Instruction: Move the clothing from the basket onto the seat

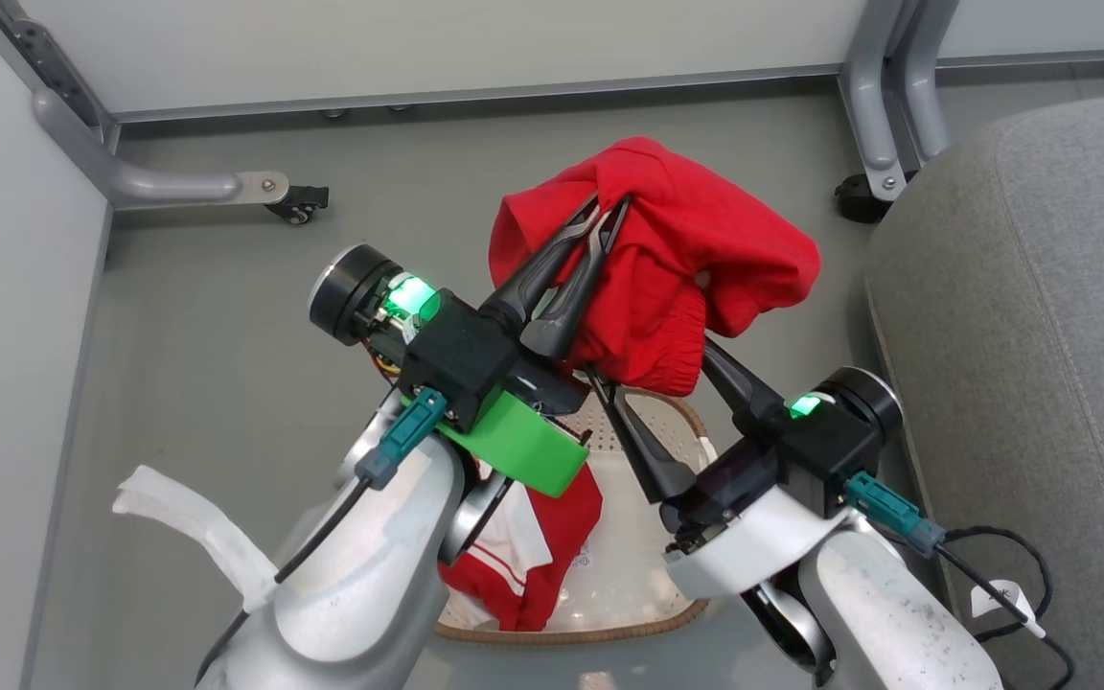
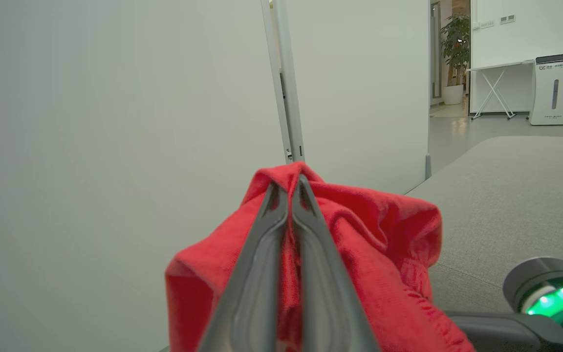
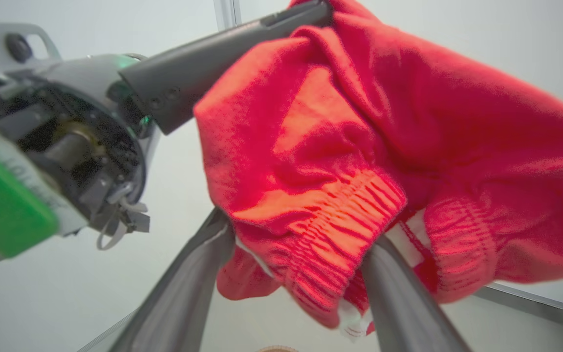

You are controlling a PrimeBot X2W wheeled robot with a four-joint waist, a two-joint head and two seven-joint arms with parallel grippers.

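My right gripper grabs the red garment by its elastic waistband next, to carry the garment onto the seat.
My left gripper is shut on a red garment with an elastic waistband and holds it in the air above the basket. In the left wrist view the left gripper pinches a top fold of the cloth. My right gripper stands open just below, and the waistband hangs between its spread fingers. A second red garment with white stripes lies in the cream basket, partly hidden by my left arm. The grey seat is at the right.
Pale partition walls close off the left and far sides. Their metal feet carry casters on the grey floor. A black cable hangs from my right arm, in front of the seat. In the left wrist view the seat lies level to the right.
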